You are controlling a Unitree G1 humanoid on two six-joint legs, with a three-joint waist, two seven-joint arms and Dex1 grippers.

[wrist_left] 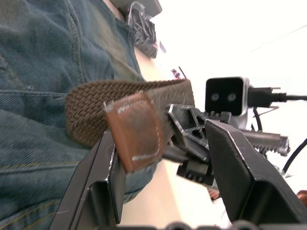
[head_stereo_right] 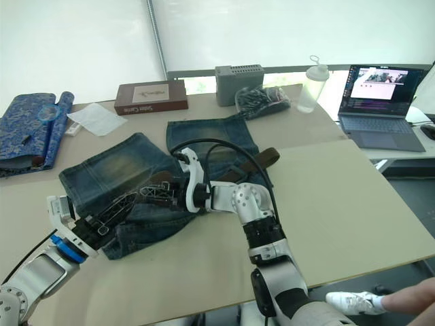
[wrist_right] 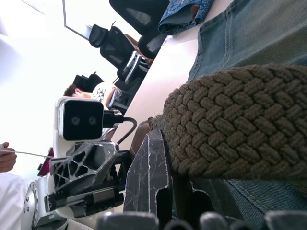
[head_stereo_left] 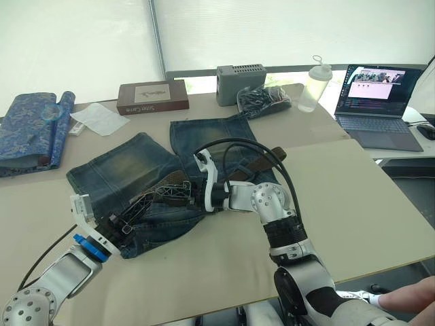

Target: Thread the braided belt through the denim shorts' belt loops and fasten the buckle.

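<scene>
My right gripper stays shut on the belt's braid just behind the belt's tip. Next, my left gripper grabs the belt's bare leather tip [wrist_left: 135, 130].
The denim shorts [head_stereo_left: 115, 173] lie flat at the middle left of the table, legs pointing to the far side. The braided belt [head_stereo_left: 262, 161] runs across them as a dark brown strap. My right gripper [head_stereo_left: 171, 192] is shut on the braided strap [wrist_right: 230, 124] close to its free end. My left gripper [head_stereo_left: 153, 199] faces it from the near left, open. The belt's brown leather tip [wrist_left: 136, 132] sits between the left gripper's fingers, against one of them. The buckle and the belt loops are hidden.
A blue patterned rolled cloth [head_stereo_left: 30, 129] lies at the far left beside a white sheet [head_stereo_left: 98, 119]. Along the back stand a brown box [head_stereo_left: 153, 97], a grey box [head_stereo_left: 240, 83], a dark mesh bag [head_stereo_left: 265, 100] and a bottle [head_stereo_left: 316, 85]. A laptop [head_stereo_left: 377, 102] sits at the far right.
</scene>
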